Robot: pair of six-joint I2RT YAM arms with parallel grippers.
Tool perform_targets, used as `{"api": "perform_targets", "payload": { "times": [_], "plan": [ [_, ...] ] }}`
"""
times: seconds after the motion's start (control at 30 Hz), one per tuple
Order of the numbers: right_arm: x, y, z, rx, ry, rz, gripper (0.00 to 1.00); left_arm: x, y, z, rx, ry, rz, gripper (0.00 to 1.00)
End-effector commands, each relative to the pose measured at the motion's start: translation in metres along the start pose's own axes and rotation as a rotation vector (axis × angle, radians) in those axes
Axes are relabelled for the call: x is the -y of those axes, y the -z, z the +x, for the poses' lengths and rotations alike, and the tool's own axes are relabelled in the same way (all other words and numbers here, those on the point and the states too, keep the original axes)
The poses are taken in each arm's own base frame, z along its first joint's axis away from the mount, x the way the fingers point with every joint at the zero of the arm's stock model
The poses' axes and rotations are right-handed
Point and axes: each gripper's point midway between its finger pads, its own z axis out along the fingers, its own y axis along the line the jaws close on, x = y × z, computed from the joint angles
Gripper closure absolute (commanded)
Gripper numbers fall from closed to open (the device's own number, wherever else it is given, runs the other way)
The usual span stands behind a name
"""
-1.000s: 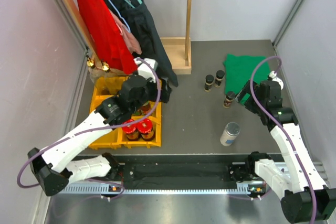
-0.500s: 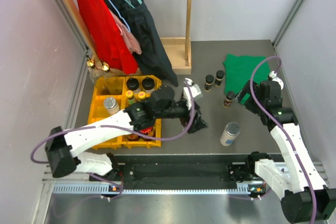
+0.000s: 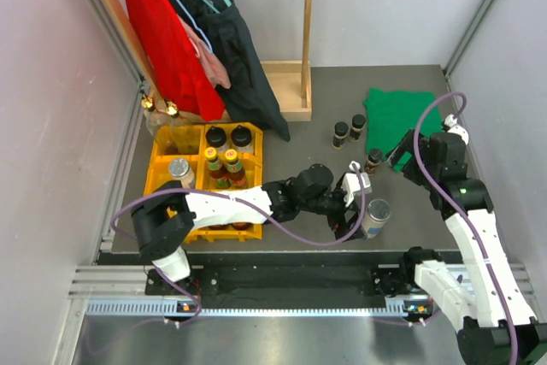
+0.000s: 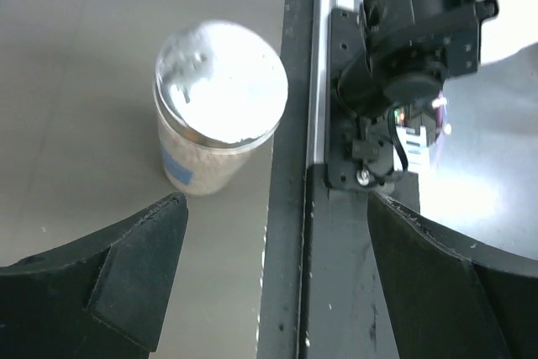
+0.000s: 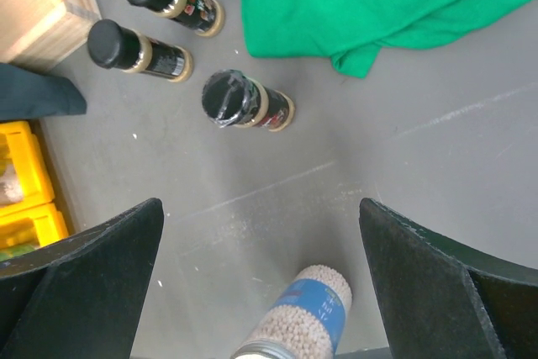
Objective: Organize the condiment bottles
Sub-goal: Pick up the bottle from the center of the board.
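Note:
My left gripper has to grab the canister next by its round sides under the silver lid (image 3: 372, 226). Then it can put the canister away in the yellow tray (image 3: 159, 153).
A silver-lidded canister (image 3: 373, 216) of white beads stands near the table's front edge. It also shows in the left wrist view (image 4: 218, 115) and the right wrist view (image 5: 303, 319). My left gripper (image 3: 350, 208) is open and empty, just left of the canister and apart from it (image 4: 273, 279). Three black-capped bottles (image 3: 340, 133) (image 3: 357, 126) (image 3: 373, 160) stand on the table; the right wrist view shows them too (image 5: 244, 100). My right gripper (image 3: 400, 153) is open and empty beside the nearest one (image 5: 261, 292). The yellow tray (image 3: 159, 153) holds black-capped jars (image 3: 229, 136) and yellow-capped bottles (image 3: 220, 157).
A green cloth (image 3: 400, 114) lies at the back right. A wooden rack base (image 3: 289, 87) with hanging clothes (image 3: 218, 36) stands at the back. Two gold-topped bottles (image 3: 159, 107) stand behind the tray. The metal rail (image 4: 336, 275) runs along the front edge.
My left arm has swung from over the yellow tray rightward across the table to the silver-lidded canister. My right arm has barely moved.

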Motion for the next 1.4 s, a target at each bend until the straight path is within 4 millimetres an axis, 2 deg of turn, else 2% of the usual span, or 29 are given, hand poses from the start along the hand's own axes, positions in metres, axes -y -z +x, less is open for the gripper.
{"api": "perform_targets", "payload": {
  "times": [0.0,0.33,0.67,1.03,1.13,1.23,1.27,1.33,1.37],
  "plan": [
    [-0.007,0.017,-0.026,0.086,0.004,-0.024,0.01,0.013,-0.007,-0.061,0.195,-0.064,0.065,0.09],
    [-0.007,0.016,-0.021,0.070,0.001,-0.028,0.01,0.005,-0.042,-0.053,0.194,-0.025,0.101,0.10],
    [-0.007,0.014,-0.019,0.065,-0.004,-0.030,0.01,-0.018,-0.053,-0.053,0.204,-0.015,-0.003,0.09],
    [-0.007,0.014,-0.021,0.067,0.001,-0.028,0.01,-0.023,-0.072,-0.055,0.222,-0.007,0.000,0.02],
    [-0.006,0.013,-0.020,0.065,-0.001,-0.021,0.01,-0.029,-0.076,-0.055,0.222,-0.002,-0.022,0.09],
    [-0.006,0.013,-0.021,0.067,0.002,-0.021,0.01,-0.034,-0.078,-0.055,0.215,0.000,-0.042,0.21],
    [-0.007,0.013,-0.021,0.066,0.003,-0.023,0.01,-0.034,-0.078,-0.054,0.212,0.000,-0.046,0.30],
    [-0.006,0.012,-0.021,0.065,0.002,-0.019,0.01,-0.036,-0.077,-0.055,0.212,-0.001,-0.059,0.39],
    [-0.006,0.013,-0.022,0.069,0.002,-0.020,0.01,-0.038,-0.077,-0.052,0.203,0.004,-0.070,0.48]
  ]
}}
